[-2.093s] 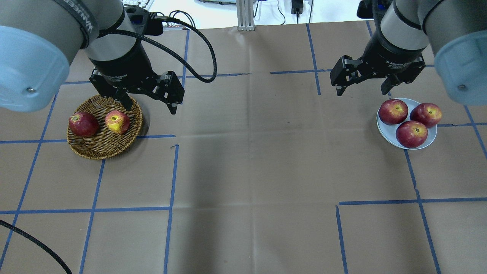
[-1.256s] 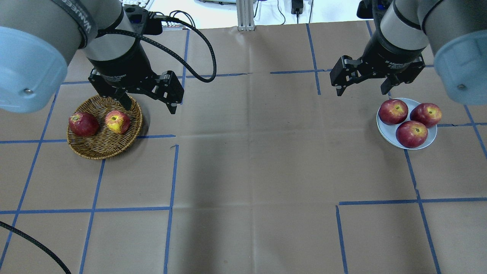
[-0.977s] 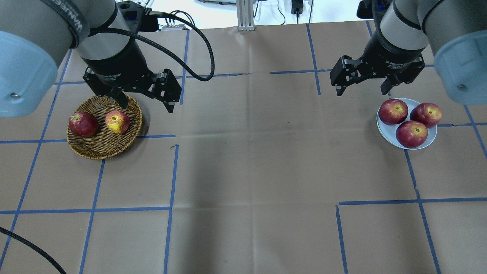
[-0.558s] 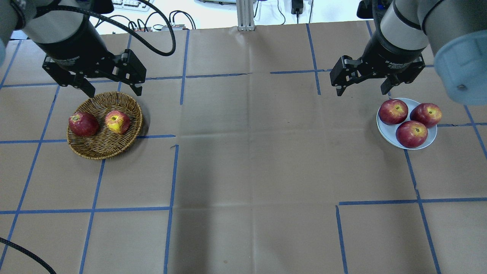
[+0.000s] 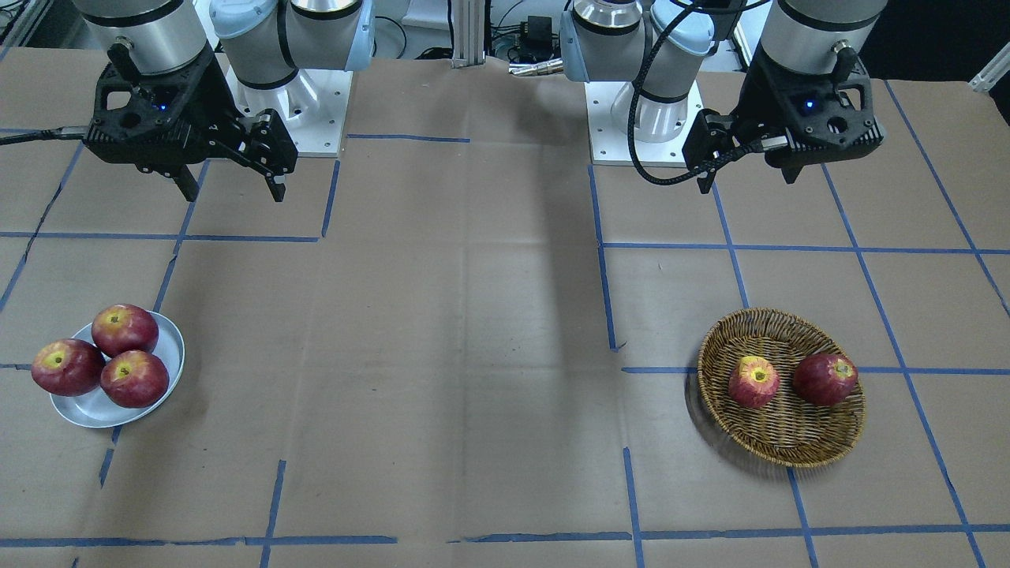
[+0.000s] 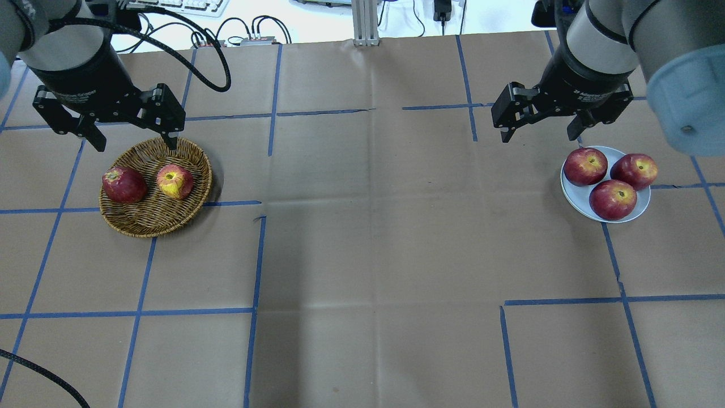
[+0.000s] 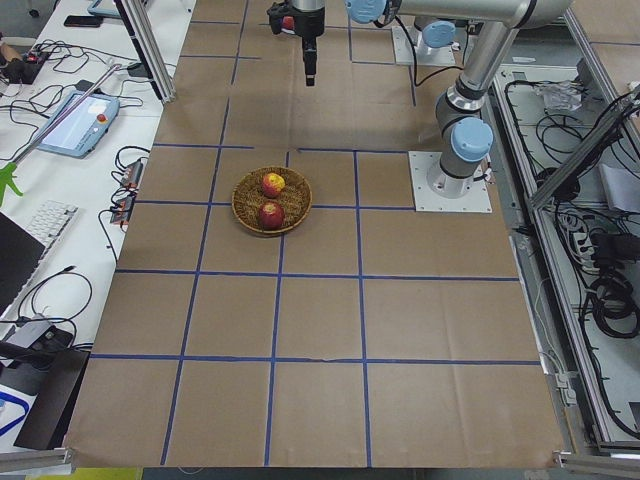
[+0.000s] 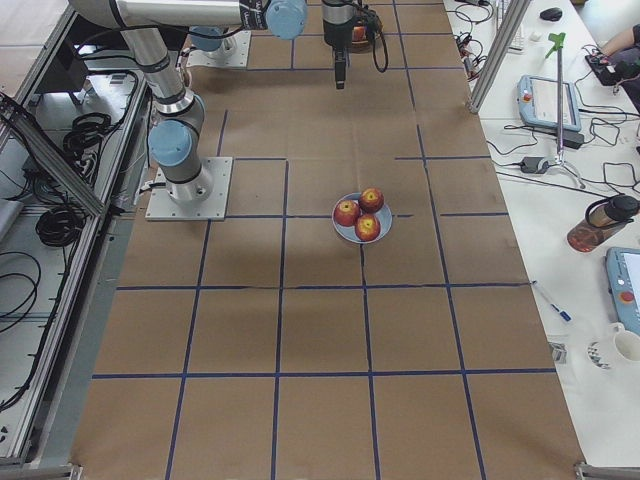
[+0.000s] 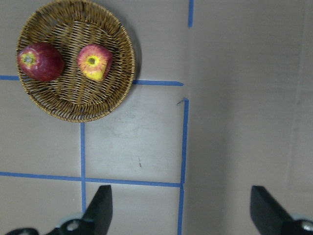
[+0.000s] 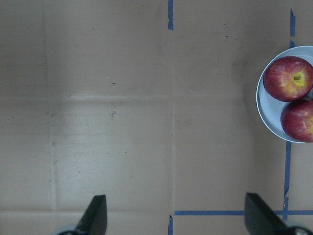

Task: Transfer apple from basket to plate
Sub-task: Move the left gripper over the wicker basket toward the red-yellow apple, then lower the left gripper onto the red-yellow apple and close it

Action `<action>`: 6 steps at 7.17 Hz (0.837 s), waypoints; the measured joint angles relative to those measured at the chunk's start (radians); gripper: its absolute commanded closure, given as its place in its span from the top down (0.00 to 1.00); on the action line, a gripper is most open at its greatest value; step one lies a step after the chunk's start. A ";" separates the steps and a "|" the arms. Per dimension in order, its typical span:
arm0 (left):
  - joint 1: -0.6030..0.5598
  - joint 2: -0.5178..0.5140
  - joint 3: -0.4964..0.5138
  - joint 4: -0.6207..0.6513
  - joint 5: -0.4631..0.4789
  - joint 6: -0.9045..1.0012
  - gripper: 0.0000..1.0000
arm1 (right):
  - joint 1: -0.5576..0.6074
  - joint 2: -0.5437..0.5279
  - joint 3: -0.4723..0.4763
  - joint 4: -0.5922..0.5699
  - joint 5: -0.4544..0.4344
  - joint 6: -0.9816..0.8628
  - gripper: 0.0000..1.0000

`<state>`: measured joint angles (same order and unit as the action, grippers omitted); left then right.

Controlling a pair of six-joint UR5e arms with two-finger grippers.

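Observation:
My left gripper needs to get the pinkish-red apple out of the basket [image 5: 781, 431] [image 9: 73, 100], so next it will grab the apple by its rounded sides.
The apple [image 6: 175, 181], pinkish-red with a yellow patch around its stem, lies in the wicker basket [image 6: 152, 226] at the table's left. It also shows in the front view [image 5: 753, 382] and the left wrist view [image 9: 95, 61]. My left gripper [image 6: 136, 144] is open and empty, raised above the basket's far rim. The pale plate [image 6: 574, 196] sits at the right and shows in the front view [image 5: 93, 412]. My right gripper [image 6: 538, 137] is open and empty, raised to the far left of the plate.
A darker red apple [image 6: 124, 185] lies in the basket to the left of the pinkish one. Three dark red apples [image 6: 613, 199] fill most of the plate. Blue tape lines cross the brown paper table. The arm bases [image 5: 643, 118] stand at the back.
My left arm has swung left and back from above the basket's right rim, its gripper staying open. The apples, basket, plate and right arm have not moved.

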<state>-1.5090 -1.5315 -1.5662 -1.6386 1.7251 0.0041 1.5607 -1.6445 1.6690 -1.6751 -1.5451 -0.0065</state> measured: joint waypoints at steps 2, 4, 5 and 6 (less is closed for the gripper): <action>0.012 -0.023 -0.060 0.087 0.009 0.118 0.98 | 0.000 0.000 0.000 0.000 0.000 0.000 1.00; 0.051 -0.065 -0.141 0.258 0.011 0.276 0.99 | -0.001 -0.001 0.000 0.000 0.000 0.000 1.00; 0.078 -0.094 -0.170 0.332 0.011 0.348 0.99 | 0.000 -0.001 0.000 0.000 0.000 0.000 1.00; 0.099 -0.131 -0.186 0.395 0.011 0.401 0.99 | 0.000 -0.001 0.000 0.000 0.000 0.000 1.00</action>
<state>-1.4099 -1.6621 -1.7519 -1.2439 1.7358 0.4050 1.5609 -1.6459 1.6694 -1.6751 -1.5448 -0.0061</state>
